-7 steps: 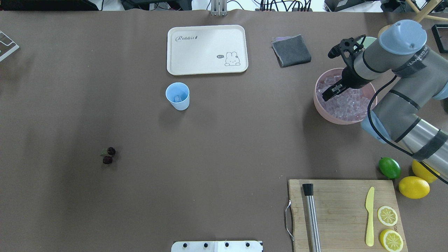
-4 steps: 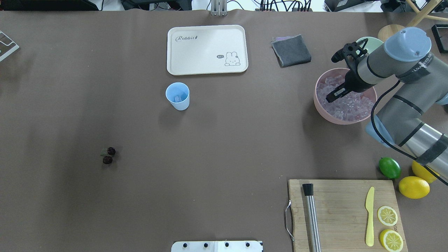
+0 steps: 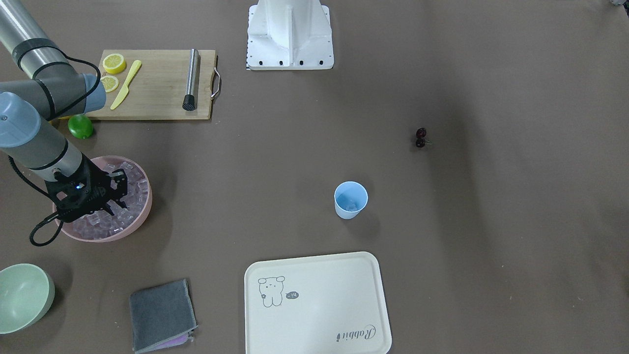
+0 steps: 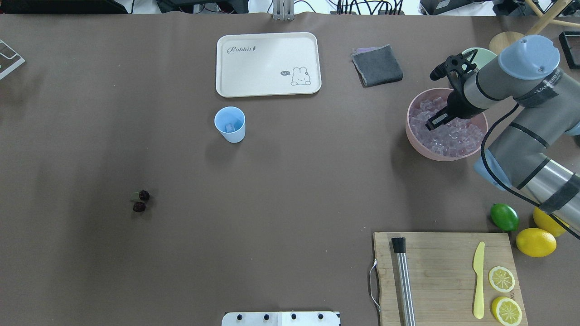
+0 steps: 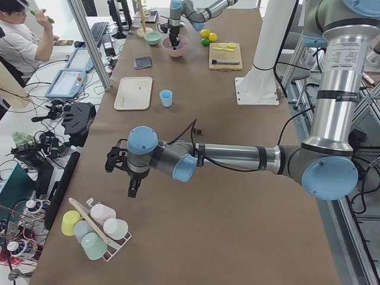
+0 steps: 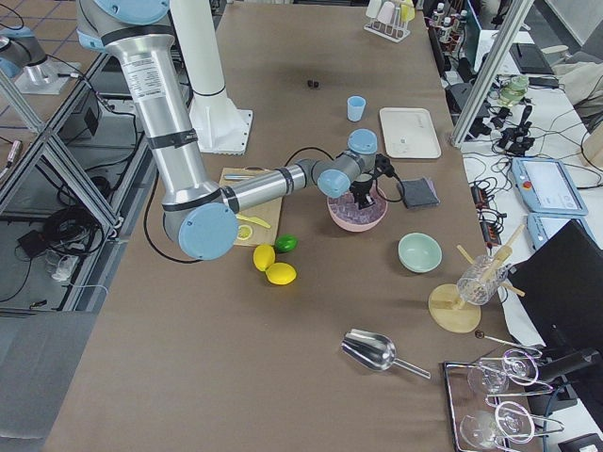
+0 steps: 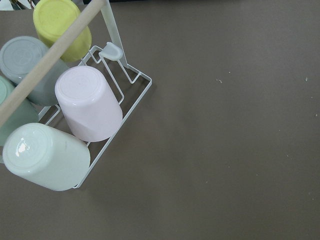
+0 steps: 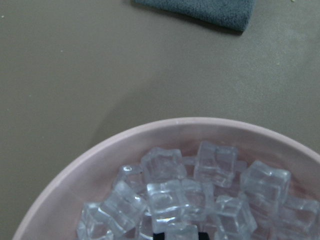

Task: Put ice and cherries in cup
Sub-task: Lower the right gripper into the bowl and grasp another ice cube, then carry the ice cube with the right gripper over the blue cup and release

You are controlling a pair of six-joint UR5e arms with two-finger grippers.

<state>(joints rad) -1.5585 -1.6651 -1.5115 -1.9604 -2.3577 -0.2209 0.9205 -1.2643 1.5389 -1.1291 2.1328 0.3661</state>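
Note:
My right gripper needs to grab a small clear ice cube by its flat sides next, to add more ice to the cup (image 3: 351,197).
The light-blue cup (image 4: 229,124) stands upright mid-table near the tray, with one ice cube in it; it also shows in the front view (image 3: 350,200). The cherries (image 4: 140,201) lie on the table's left side, far from both grippers. The ice (image 4: 453,138) fills a pink bowl (image 4: 419,147). My right gripper (image 4: 436,122) is closing and down among the cubes in that bowl. The right wrist view shows the ice (image 8: 165,200) close up, with dark fingertips at the bottom edge. My left gripper (image 5: 132,190) shows only in the left side view, so I cannot tell its state.
A cream tray (image 4: 268,64) and a grey cloth (image 4: 377,65) lie at the far side. A cutting board (image 4: 442,271) holds a knife, a metal rod and lemon slices. A lime (image 4: 504,217) and lemons (image 4: 535,242) lie beside it. A cup rack (image 7: 75,115) is under the left wrist.
My right gripper has shifted a little to the right and dipped lower into the ice in the pink bowl. The cup and the cherries have not moved.

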